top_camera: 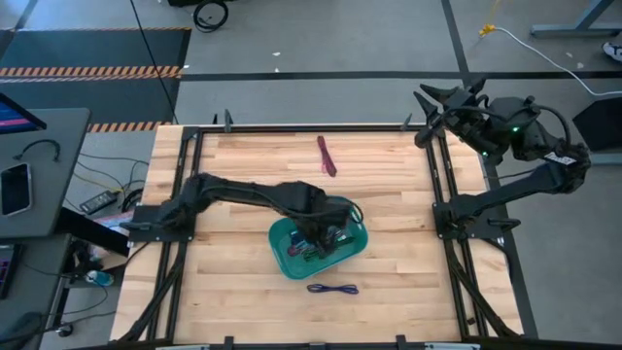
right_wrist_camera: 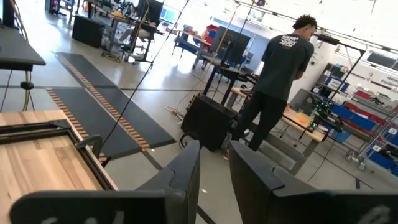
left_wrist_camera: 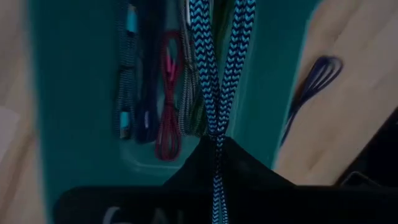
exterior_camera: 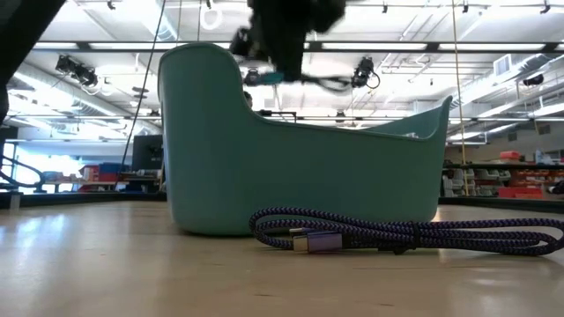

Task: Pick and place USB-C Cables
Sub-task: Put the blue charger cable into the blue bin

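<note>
The teal-and-black cable is high above the bin's bundled cables and would drop if I opened now. My left gripper lowers the cable first, before opening next.
A teal bin (top_camera: 284, 255) stands at the table's middle and holds several bundled cables (left_wrist_camera: 168, 93), red, teal, grey and green among them. My left gripper (top_camera: 326, 236) is above the bin, shut on a teal-and-black braided cable (left_wrist_camera: 214, 74). It shows above the bin's rim in the low view (exterior_camera: 282, 35). A purple cable (top_camera: 333, 289) lies on the table near the bin's near side. A maroon cable (top_camera: 327, 156) lies toward the far edge. My right gripper (right_wrist_camera: 214, 162) is open and empty off the table's far right corner. My left gripper pinches the teal-and-black cable between its two fingers, where two of the bundle's strands come together (left_wrist_camera: 215, 138). The fingers point down from above. The strands stick out sideways from the fingers over the inside of the bin. Their lower end is out of the wrist frame.
Black frame rails (top_camera: 442, 194) run along the table's left and right sides. Bare wood lies left and right of the bin. A person (right_wrist_camera: 280, 81) stands in the room beyond the table, away from it.
</note>
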